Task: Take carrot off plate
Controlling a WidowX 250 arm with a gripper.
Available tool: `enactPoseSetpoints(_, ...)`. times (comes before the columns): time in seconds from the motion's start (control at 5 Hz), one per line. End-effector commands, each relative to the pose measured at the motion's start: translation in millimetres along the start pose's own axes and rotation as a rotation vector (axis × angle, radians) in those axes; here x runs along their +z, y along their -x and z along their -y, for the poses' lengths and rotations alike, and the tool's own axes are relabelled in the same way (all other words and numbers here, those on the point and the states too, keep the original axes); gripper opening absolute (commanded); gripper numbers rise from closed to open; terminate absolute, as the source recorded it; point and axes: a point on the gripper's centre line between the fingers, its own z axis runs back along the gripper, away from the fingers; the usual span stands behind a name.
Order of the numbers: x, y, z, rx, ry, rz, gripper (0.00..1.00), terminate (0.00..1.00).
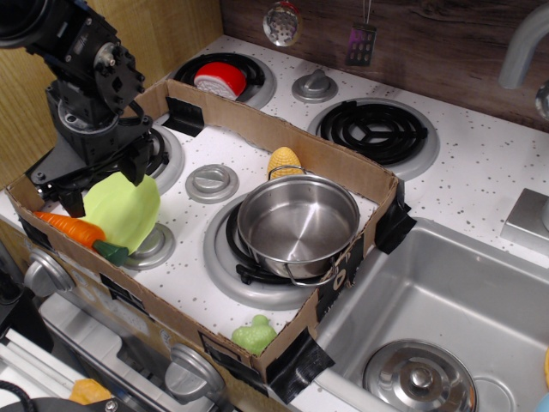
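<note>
The robot's gripper next needs to grip the carrot by its thick orange body (75, 228) to take it off the lime-green plate (126, 209).
The orange carrot (73, 228) with its dark green stem end lies at the front left of the cardboard tray, resting across the front edge of the lime-green plate (126, 209). My gripper (105, 184) hangs over the plate's back left part, a little behind and above the carrot. Its two black fingers (137, 165) point down and stand wide apart, holding nothing.
A cardboard tray (283, 129) walls in the front stove top. Inside it are a steel pot (298, 226) on the front burner, a yellow corn cob (284, 161) behind the pot, a grey knob (212, 182), and a lumpy green toy (255, 334) at the front corner. A sink (446, 318) lies to the right.
</note>
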Motion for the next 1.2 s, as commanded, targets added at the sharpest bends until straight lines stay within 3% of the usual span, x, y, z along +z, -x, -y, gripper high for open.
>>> enactPoseSetpoints(0.0, -4, -9, -17, 0.020, 0.032, -0.001, 1.00, 0.00)
enactPoseSetpoints(0.6, -28, -1, -30, 0.096, 0.022, -0.022, 1.00, 0.00)
enactPoseSetpoints(0.8, -34, 0, -35, 0.117, 0.056, -0.022, 1.00, 0.00)
enactPoseSetpoints(1.0, -34, -1, -36, 0.108, 0.041, -0.038, 0.00, 0.00)
